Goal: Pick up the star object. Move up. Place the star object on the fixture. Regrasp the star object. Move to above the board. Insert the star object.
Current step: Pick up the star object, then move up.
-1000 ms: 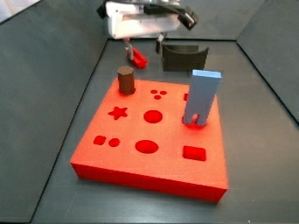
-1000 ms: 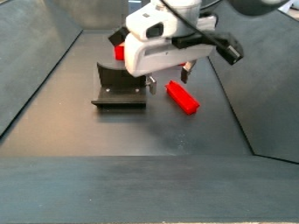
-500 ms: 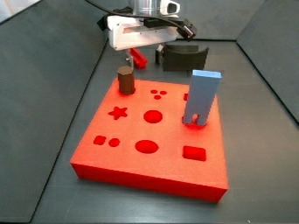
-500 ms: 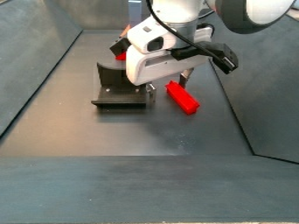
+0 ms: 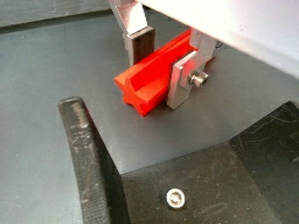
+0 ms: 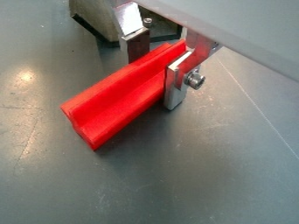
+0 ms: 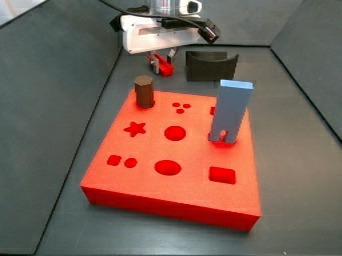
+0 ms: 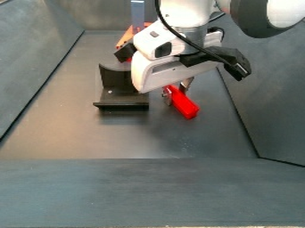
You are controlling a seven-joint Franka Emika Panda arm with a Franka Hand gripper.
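I hold the red peg by its long body (image 7: 163, 65) and need to lift it next, to set the star object on the fixture (image 7: 205, 66).
The star object (image 7: 164, 67) is a red peg lying flat on the dark floor beyond the board (image 7: 174, 170), left of the fixture (image 7: 205, 66). It also shows in a side view (image 8: 186, 103) and in both wrist views (image 5: 146, 83) (image 6: 111, 105). My gripper (image 7: 163, 60) is down at floor level and straddles the peg near one end. In both wrist views the gripper (image 5: 160, 68) (image 6: 156, 68) has one silver finger (image 5: 184, 79) against the peg's side and the other pad (image 5: 138, 45) against the opposite side. The jaws are closed around the peg.
A brown cylinder peg (image 7: 143, 92) and a tall light-blue post (image 7: 231, 110) stand in the board. The fixture (image 8: 119, 89) sits just beside the peg, and its dark plate (image 5: 233, 179) shows close by. Sloping dark walls (image 7: 54, 110) enclose the floor.
My gripper has come down from above the star object to floor level, with its fingers now on either side of it. The peg has moved slightly toward the fixture.
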